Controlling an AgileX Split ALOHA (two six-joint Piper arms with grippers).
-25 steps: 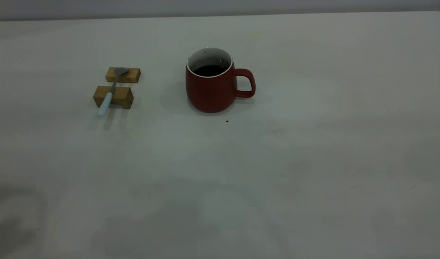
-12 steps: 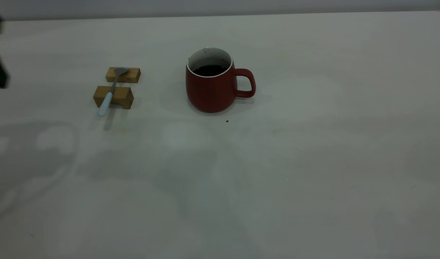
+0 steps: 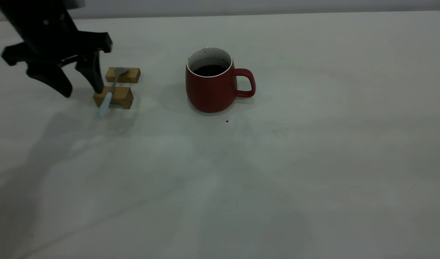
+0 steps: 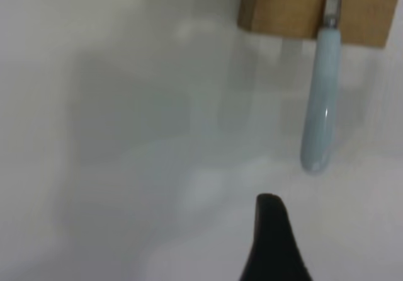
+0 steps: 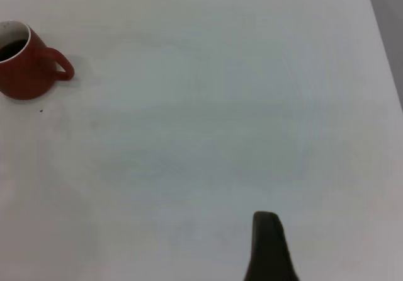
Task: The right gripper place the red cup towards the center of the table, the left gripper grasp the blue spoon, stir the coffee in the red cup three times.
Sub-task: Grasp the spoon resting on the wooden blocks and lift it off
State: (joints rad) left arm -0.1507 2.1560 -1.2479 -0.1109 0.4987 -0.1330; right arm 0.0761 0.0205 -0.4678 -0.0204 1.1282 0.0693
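I need to grab the blue spoon by its overhanging pale handle (image 3: 105, 105) with my left gripper next, because the wooden blocks are close under the spoon's metal neck.
The red cup (image 3: 211, 90) stands near the middle of the table (image 3: 313, 162), its handle pointing right, with dark coffee (image 3: 210, 69) inside. The blue spoon (image 3: 106, 100) lies across two tan blocks, its pale handle (image 4: 319, 104) overhanging the near block. My left gripper (image 3: 82, 90) hangs open just left of the spoon, one fingertip (image 3: 97, 88) close beside the handle, nothing between the fingers. The right wrist view shows the cup (image 5: 22, 73) far off. Of my right gripper only one dark finger (image 5: 267, 240) shows, over bare table; it is open and out of the exterior view.
The near wooden block (image 3: 121, 97) and the far wooden block (image 3: 126, 75) carry the spoon at the table's left. A tiny dark speck (image 3: 227, 121) lies in front of the cup. The table's far edge runs along the top of the exterior view.
My left arm has swung in from the left edge and come down beside the spoon and blocks. The cup and spoon have not moved.
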